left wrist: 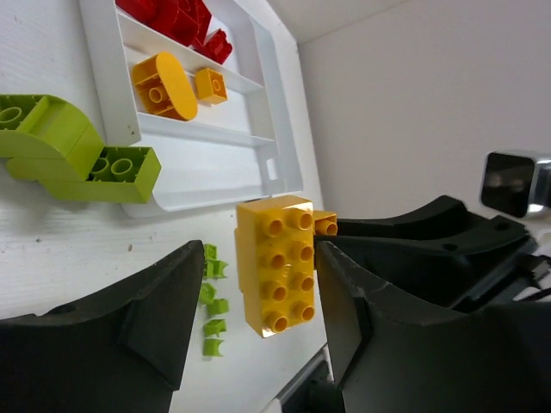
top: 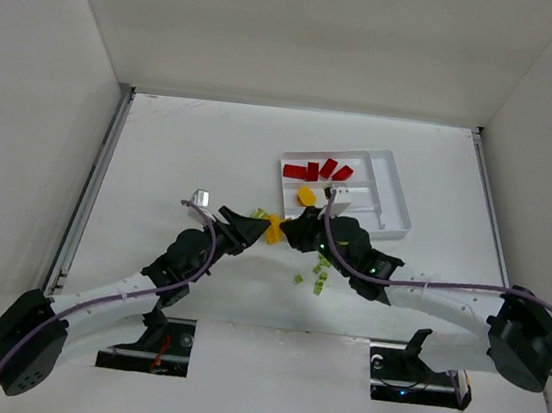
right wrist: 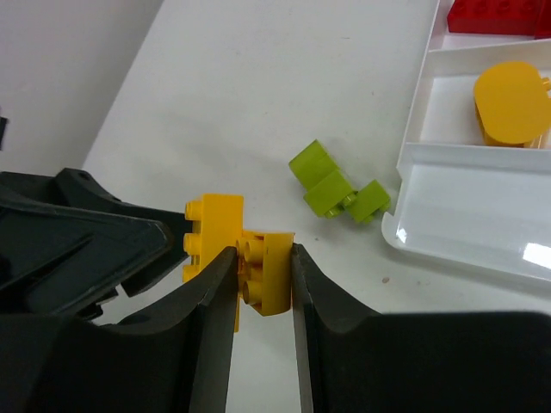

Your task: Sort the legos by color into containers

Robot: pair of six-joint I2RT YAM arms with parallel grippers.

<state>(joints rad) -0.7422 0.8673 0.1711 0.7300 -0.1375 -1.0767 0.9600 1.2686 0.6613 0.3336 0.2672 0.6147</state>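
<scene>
The left gripper would leave the larger yellow brick behind if the robot pulled it sideways now, because one finger stands apart.
My right gripper (right wrist: 263, 254) is shut on a small yellow brick (right wrist: 269, 274) that is joined to a larger yellow brick (right wrist: 211, 237). My left gripper (left wrist: 258, 258) is open around that larger yellow brick (left wrist: 277, 267); one finger (left wrist: 370, 318) touches it and the other (left wrist: 146, 335) stands apart. In the top view both grippers meet at the yellow bricks (top: 273, 229), left (top: 251, 230) and right (top: 293, 234), just near-left of the white tray (top: 399, 199). Red bricks (top: 316, 169) lie in the tray's far slot, and yellow pieces (top: 305, 196) in the middle slot.
Lime-green blocks (left wrist: 77, 151) lie on the table beside the tray's near corner (right wrist: 448, 219), and also show in the right wrist view (right wrist: 336, 185). Several tiny lime-green cubes (top: 318, 272) are scattered near the right arm, and show in the left wrist view (left wrist: 211, 301). White walls enclose the table.
</scene>
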